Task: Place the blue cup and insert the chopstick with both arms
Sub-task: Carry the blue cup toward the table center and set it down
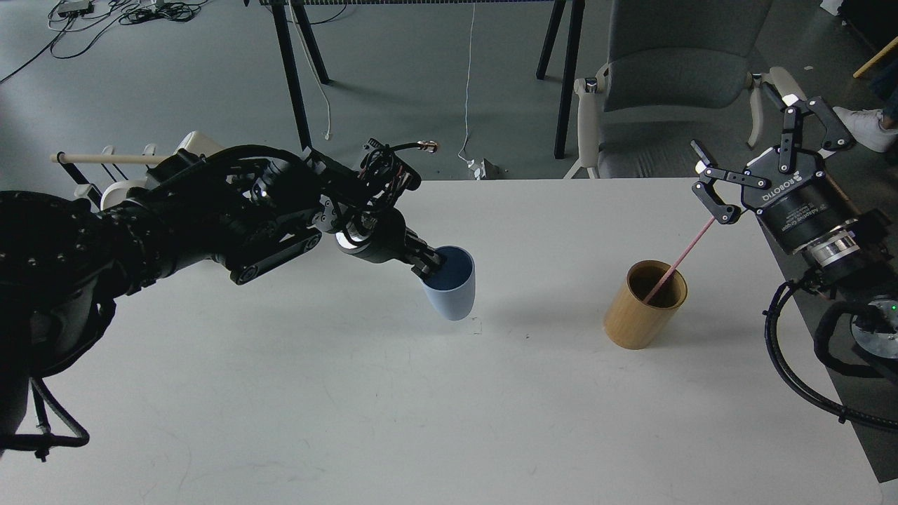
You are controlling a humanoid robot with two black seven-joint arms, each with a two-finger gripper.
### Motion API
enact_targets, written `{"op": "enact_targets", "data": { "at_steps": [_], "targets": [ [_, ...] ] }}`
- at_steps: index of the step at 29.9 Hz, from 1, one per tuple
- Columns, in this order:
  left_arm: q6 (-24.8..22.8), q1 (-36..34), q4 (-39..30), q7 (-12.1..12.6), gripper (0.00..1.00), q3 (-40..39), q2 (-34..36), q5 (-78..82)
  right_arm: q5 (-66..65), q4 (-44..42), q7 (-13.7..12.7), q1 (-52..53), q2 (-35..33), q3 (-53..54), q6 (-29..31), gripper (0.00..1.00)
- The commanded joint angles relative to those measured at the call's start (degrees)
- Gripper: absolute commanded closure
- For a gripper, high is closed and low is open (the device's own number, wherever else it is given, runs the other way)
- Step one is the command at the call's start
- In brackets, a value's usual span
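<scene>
My right gripper is going to grab the pink chopstick next by its bare upper end [706, 228]. The bamboo holder closes around the chopstick's lower part.
The blue cup [450, 293] stands nearly upright at the table's middle, its base at or just above the surface. My left gripper [429, 265] reaches in from the left and is shut on the cup's near rim, one finger inside. The pink-red chopstick [684, 252] leans in the tan bamboo holder [637, 312], to the right of the cup. Its top end points up and to the right. My right gripper [761, 151] is open with its fingers spread, above and to the right of the holder. Its lower finger [714, 200] is just by the chopstick's top end.
A black wire rack [105, 158] with white mugs stands at the back left, mostly hidden behind my left arm. A grey chair [673, 70] stands behind the table's far right edge. My right arm's cables [793, 379] hang over the right table edge.
</scene>
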Motion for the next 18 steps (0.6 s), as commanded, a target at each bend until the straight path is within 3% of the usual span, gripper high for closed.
{"op": "enact_targets", "data": {
  "at_steps": [1, 18],
  "targets": [
    [0.67, -0.09, 1.52, 0.0, 0.97, 1.84, -2.65, 0.01, 0.0, -0.25, 0.0, -0.05, -0.08, 0.11, 0.0, 0.06],
    [0.76, 0.62, 6.44, 0.0, 0.97, 5.54, -5.11, -0.08, 0.0, -0.78, 0.0, -0.05, -0.08, 0.02, 0.0, 0.06]
  ]
}}
